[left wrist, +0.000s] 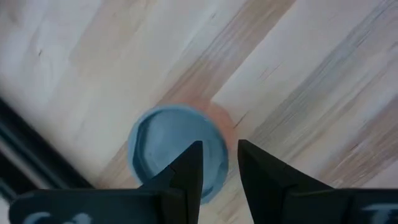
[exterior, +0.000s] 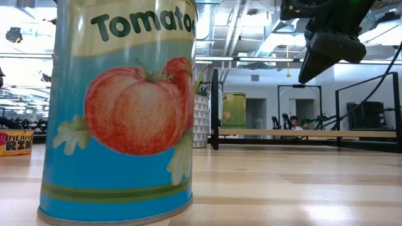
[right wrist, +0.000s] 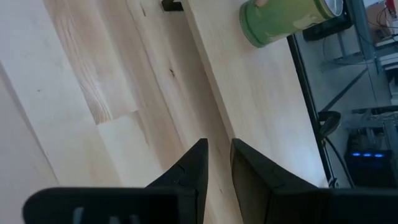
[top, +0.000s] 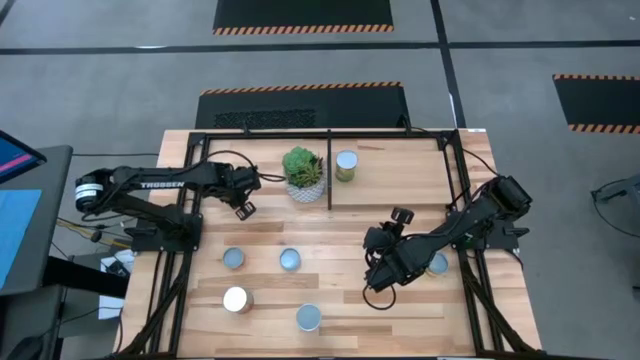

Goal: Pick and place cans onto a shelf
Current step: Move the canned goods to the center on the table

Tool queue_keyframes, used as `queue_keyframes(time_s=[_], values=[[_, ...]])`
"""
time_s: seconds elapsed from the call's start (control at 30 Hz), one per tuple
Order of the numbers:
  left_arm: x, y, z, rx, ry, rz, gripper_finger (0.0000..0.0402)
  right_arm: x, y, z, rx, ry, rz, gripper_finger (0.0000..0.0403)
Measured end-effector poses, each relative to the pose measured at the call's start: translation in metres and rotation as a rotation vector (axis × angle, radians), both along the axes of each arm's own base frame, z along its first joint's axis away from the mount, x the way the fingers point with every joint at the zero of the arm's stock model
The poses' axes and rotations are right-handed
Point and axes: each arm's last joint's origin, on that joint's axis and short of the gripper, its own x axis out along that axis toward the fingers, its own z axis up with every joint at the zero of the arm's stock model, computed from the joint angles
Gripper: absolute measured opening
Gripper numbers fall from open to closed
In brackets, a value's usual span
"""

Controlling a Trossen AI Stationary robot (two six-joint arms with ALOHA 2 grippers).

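Observation:
The can should go to the center of the table next with my left gripper. My left gripper should first grab the blue-topped can by its rim (left wrist: 224, 152).
One green-labelled can (top: 346, 165) stands on the shelf (top: 400, 175) just right of its centre bar; it also shows in the right wrist view (right wrist: 289, 18). Several cans stand on the table in front, among them pale-blue-topped ones (top: 234, 259) (top: 290, 260) and a tomato can (exterior: 119, 107). My left gripper (top: 243, 209) hangs open above the table near the shelf's front, with a blue-topped can (left wrist: 177, 152) below and ahead of it. My right gripper (top: 400, 215) is part open and empty, raised in front of the shelf's right half, and shows in the low view (exterior: 312, 69).
A green succulent in a white pot (top: 304, 172) stands on the table left of the centre bar. One can (top: 437, 263) stands partly under my right arm. A silver-topped can (top: 237, 299) and a pineapple can (exterior: 16, 142) stand near the left front.

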Motion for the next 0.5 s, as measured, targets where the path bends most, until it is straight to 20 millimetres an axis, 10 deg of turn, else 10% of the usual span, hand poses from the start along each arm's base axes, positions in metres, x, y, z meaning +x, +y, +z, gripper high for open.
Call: queue_keyframes(time_s=[0.5], values=[[-0.003, -0.003, -0.018, -0.059, 0.039, 0.035, 0.0091, -0.001, 0.001, 0.0, 0.001, 0.004, 0.002, 0.0093]])
